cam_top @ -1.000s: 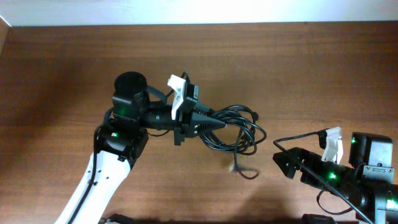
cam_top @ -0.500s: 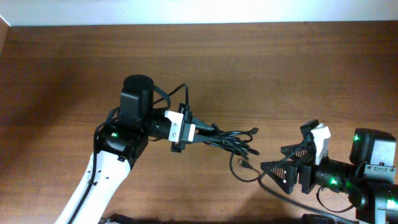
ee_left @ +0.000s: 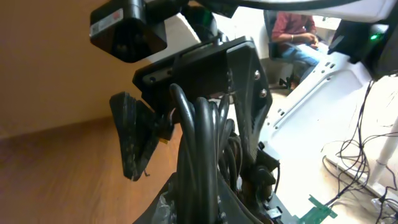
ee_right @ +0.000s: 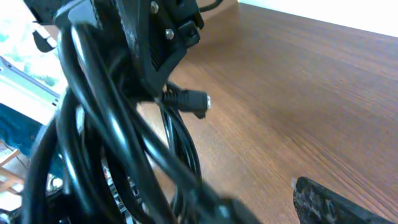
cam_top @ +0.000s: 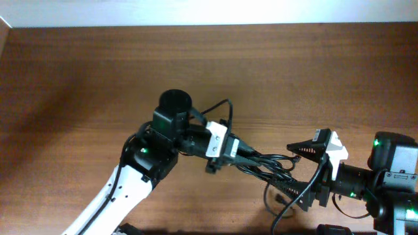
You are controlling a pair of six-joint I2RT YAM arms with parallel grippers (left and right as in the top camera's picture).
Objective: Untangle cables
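Note:
My right gripper will next pick up the bundle by its end opposite my left gripper, as the loops there are already between its open fingers.
The cables (cam_top: 277,163) are a bundle of thin black cords held up over the table between the two arms. My left gripper (cam_top: 245,155) is shut on the bundle's left end. In the left wrist view the cables (ee_left: 199,149) run straight up out of the jaws. My right gripper (cam_top: 289,171) is open, and its two fingers straddle the right end of the bundle without closing on it. In the right wrist view the cables (ee_right: 118,130) loop close to the camera, a small plug (ee_right: 193,101) sticks out, and one of my fingertips (ee_right: 333,202) shows at the lower right.
The brown wooden table (cam_top: 78,78) stretches bare to the left and back. A loose cord (cam_top: 277,205) trails down toward the front edge below the right gripper. The right arm's wrist joints show at the far right.
The left arm has carried the cable bundle right and toward the front. The right gripper has turned and come in so that its open fingers now sit around the bundle's right end.

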